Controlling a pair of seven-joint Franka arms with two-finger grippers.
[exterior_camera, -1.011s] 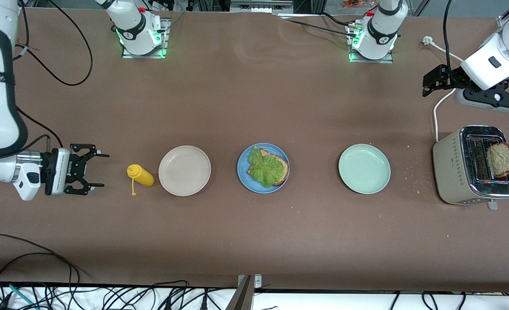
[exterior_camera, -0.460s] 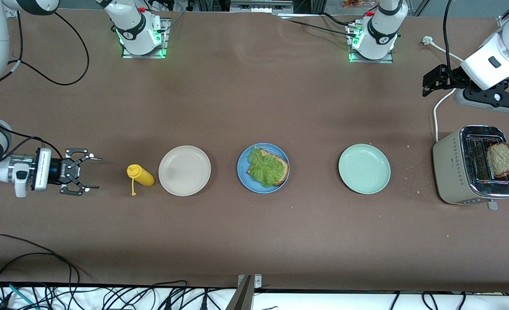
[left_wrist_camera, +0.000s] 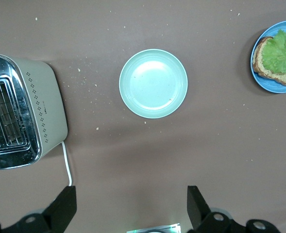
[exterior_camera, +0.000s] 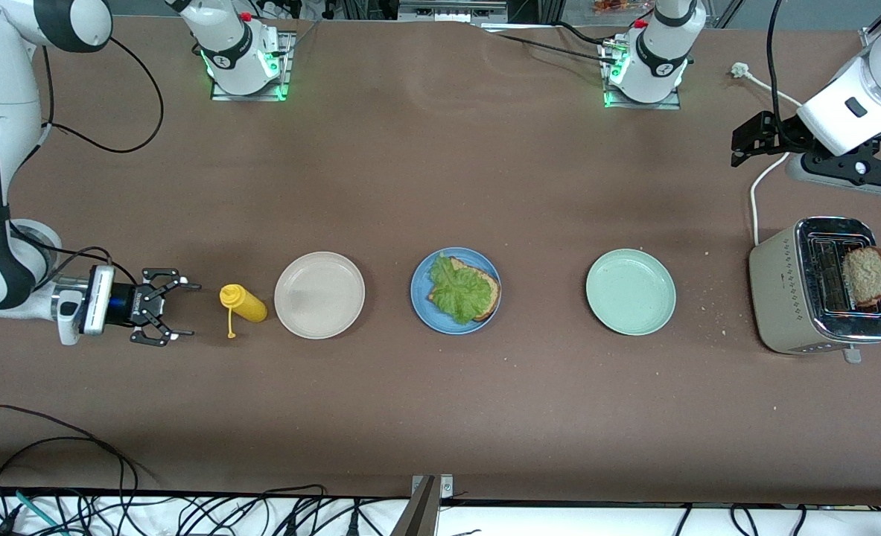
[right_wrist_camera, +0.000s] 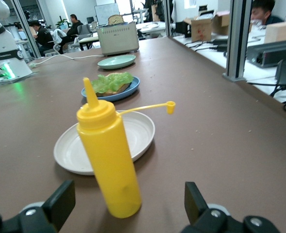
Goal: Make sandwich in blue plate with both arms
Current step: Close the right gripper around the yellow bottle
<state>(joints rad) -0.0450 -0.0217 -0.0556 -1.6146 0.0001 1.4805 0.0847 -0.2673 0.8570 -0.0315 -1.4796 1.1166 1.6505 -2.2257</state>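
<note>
My right gripper is to grab the bottle by its straight lower body (exterior_camera: 254,309) next, as the yellow bottle's nozzle (exterior_camera: 229,295) has a thin tip and the cap strap sticks out.
The blue plate (exterior_camera: 420,299) lies mid-table with a slice of brown bread (exterior_camera: 491,292) on it and a green lettuce leaf (exterior_camera: 459,290) on top. A second bread slice (exterior_camera: 867,275) sticks out of the toaster (exterior_camera: 786,294) at the left arm's end. My left gripper (exterior_camera: 739,147) hangs open and empty above the table by the toaster and waits; its wrist view shows the pale green plate (left_wrist_camera: 153,83) and the blue plate (left_wrist_camera: 274,86). My right gripper (exterior_camera: 191,311) is low and open, its fingers level with an upright yellow squeeze bottle (right_wrist_camera: 109,160) and apart from it.
The yellow bottle (exterior_camera: 243,303) stands beside a beige-white plate (exterior_camera: 319,295), its cap hanging on a strap. A pale green plate (exterior_camera: 631,292) sits between the blue plate and the toaster. The toaster's white cord (exterior_camera: 760,182) runs toward the left arm's base.
My right gripper has dropped lower and moved closer to the yellow bottle, still open. The left arm, plates and bread have not moved.
</note>
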